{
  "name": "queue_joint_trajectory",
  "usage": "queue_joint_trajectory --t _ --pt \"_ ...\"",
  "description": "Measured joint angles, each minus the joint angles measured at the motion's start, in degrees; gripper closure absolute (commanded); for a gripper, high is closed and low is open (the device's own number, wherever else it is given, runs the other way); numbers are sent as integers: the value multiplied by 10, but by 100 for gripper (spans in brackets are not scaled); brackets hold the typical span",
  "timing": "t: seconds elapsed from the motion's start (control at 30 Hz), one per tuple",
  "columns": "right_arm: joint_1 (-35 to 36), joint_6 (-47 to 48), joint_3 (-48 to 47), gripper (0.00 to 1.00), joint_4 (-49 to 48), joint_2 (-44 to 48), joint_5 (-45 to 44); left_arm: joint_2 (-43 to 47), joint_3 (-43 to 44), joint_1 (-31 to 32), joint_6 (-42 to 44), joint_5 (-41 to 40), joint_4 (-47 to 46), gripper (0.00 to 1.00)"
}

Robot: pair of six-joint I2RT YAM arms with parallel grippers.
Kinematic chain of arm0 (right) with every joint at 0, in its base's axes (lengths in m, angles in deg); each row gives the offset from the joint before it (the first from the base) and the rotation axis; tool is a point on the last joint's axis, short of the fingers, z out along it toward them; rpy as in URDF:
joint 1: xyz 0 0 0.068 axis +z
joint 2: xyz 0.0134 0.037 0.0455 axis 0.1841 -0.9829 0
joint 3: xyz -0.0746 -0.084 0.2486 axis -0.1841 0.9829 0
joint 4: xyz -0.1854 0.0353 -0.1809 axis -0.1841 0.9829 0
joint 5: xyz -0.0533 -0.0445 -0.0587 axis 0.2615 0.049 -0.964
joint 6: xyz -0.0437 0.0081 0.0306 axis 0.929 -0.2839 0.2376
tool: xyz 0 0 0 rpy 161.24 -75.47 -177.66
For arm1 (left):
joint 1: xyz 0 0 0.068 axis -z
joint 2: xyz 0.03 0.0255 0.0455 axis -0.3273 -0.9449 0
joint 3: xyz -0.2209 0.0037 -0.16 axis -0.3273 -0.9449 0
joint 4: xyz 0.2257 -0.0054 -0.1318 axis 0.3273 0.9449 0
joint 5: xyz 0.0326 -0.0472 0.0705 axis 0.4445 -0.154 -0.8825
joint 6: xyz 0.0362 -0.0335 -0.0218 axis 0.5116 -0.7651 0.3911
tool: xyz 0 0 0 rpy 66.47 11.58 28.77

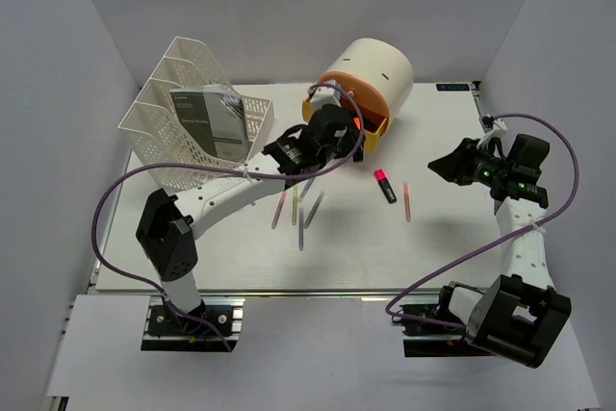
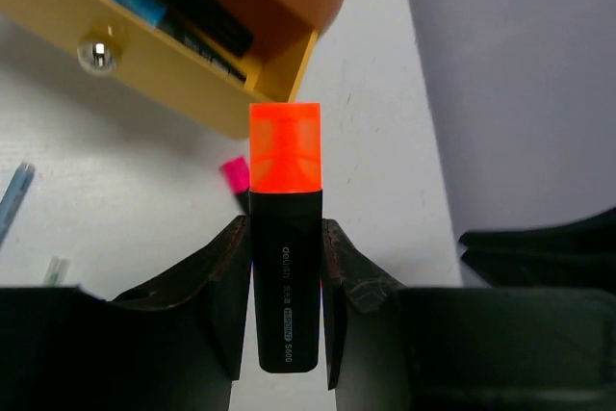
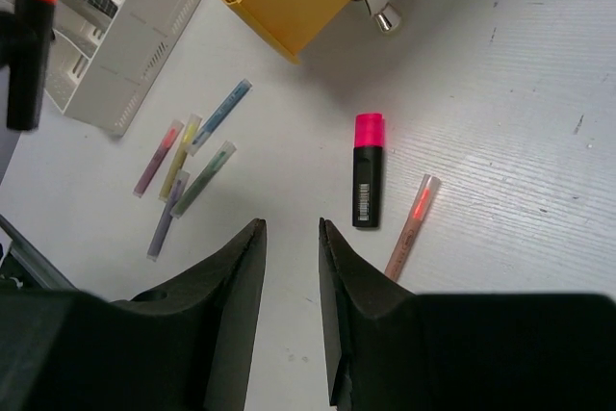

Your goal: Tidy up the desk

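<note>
The orange-capped black highlighter, short of the open yellow drawer [image 2: 192,74], would land outside if I opened now. First, my left gripper moves it toward the drawer.
The white desk [image 1: 366,247] holds scattered stationery. My left gripper [image 1: 354,134] is shut on an orange-capped black highlighter [image 2: 285,267], held cap-forward just in front of the open yellow drawer [image 2: 192,74]. It also shows in the right wrist view [image 3: 29,36] at the top left. A pink-capped black highlighter [image 1: 385,186] and a pale red pen [image 1: 407,201] lie mid-desk. Several thin pens [image 1: 300,209] lie in a cluster left of them. My right gripper [image 1: 438,165] is open and empty, raised to the right above the pink highlighter [image 3: 368,170].
A cream cylindrical drawer unit [image 1: 371,74] stands at the back centre, its yellow drawer holding markers. A white mesh file rack [image 1: 188,122] with a booklet stands at the back left. Grey walls enclose the desk on three sides.
</note>
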State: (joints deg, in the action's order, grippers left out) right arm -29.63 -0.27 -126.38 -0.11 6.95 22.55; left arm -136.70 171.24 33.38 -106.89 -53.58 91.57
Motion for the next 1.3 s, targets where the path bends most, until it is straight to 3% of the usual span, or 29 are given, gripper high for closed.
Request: queue_joint_trajectory --t 0.43,0.77,0.87,0.9,1.0,1.3 --pt "-9 0 0 66 0 0 4 -68 41 -104 -150 28 -115 100" --pt "-12 0 0 66 0 0 7 -176 94 -135 -245 59 -172 100" --pt "-13 0 0 65 0 0 7 -184 94 -141 -266 60 -175 77" --pt "-13 0 0 65 0 0 7 -184 94 -143 -272 63 -175 64" --pt "-14 0 0 65 0 0 7 -184 94 -145 -286 69 -187 48" --pt "-15 0 0 62 0 -1 8 -184 94 -146 -300 97 -206 41"
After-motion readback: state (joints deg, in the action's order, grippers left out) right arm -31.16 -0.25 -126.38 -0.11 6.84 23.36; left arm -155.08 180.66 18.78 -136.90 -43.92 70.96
